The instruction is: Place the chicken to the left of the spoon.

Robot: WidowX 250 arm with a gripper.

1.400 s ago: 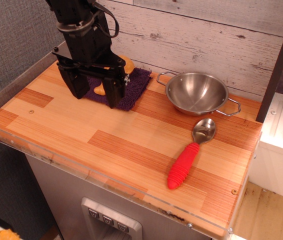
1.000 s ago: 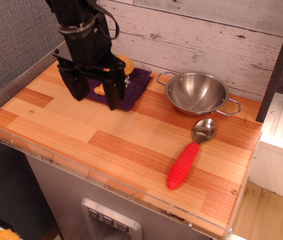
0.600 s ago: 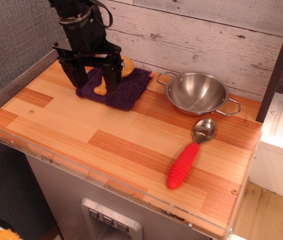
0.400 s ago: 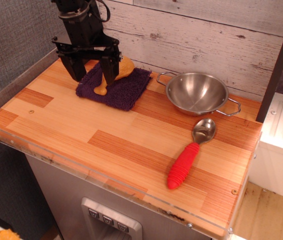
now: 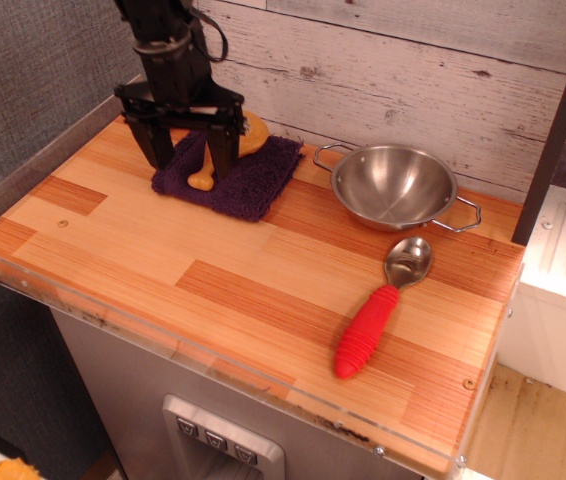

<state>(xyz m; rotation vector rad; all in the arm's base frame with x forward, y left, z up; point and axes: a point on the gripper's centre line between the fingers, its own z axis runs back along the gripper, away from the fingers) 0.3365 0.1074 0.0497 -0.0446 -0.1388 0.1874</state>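
Observation:
My gripper will next grab the chicken by its narrow bone end [image 5: 203,179], so it can put the chicken down beside the spoon [image 5: 378,308].
The yellow-orange toy chicken drumstick [image 5: 248,136] lies on a dark purple cloth [image 5: 253,178] at the back left of the wooden counter, its bone end [image 5: 199,181] pointing to the front. My black gripper [image 5: 189,160] stands open over the cloth, its fingers either side of the drumstick's bone end and partly hiding it. The spoon [image 5: 378,308], with a metal bowl and ribbed red handle, lies at the front right, far from the gripper.
A round steel two-handled bowl [image 5: 394,187] stands at the back right, just behind the spoon. A grey wood wall runs along the back. The counter [image 5: 163,270] ends in a clear plastic edge at the front.
My gripper has moved back from the cloth's front edge to stand over the cloth around the drumstick's bone end. It has stayed open. The chicken and spoon have not moved.

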